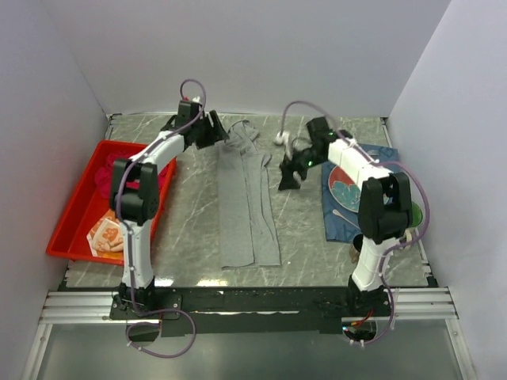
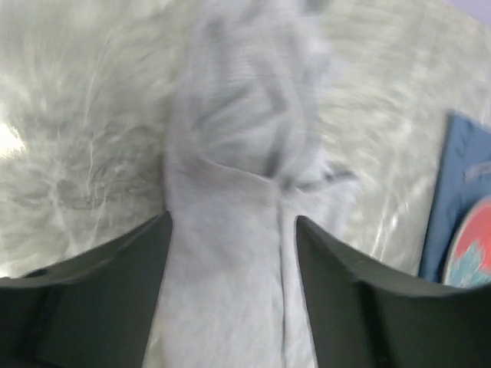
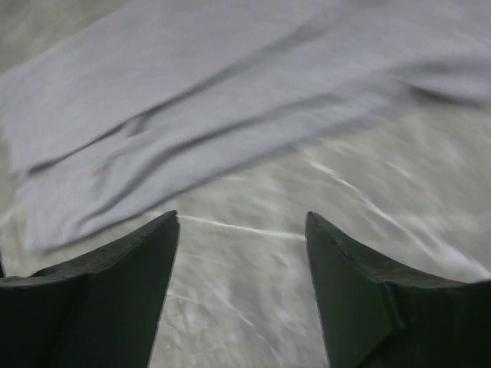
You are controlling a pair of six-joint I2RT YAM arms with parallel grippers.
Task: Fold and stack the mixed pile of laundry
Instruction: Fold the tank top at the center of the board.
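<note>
The end of the grey garment will be folded over toward the bunched far end, so my right gripper will next grab the grey garment's near hem corner (image 1: 276,261) (image 3: 44,238).
The long grey garment (image 1: 245,198) lies stretched out flat down the middle of the marble table, its far end bunched and wrinkled. My left gripper (image 1: 220,131) hovers open over that far end, and the left wrist view shows grey cloth (image 2: 230,192) below and between its fingers (image 2: 115,299), with nothing pinched. My right gripper (image 1: 287,180) stands open just right of the garment over bare marble; the grey garment (image 3: 192,92) lies beyond its fingertips (image 3: 130,268). The crimson-magenta shirt (image 1: 101,176) and the orange-and-white patterned cloth (image 1: 107,234) sit in the red tray.
The red plastic tray (image 1: 70,218) stands at the left edge of the table. A dark blue placemat cloth (image 1: 342,207) with a round red plate on it lies at the right, partly under the right arm. White walls close in the table on three sides.
</note>
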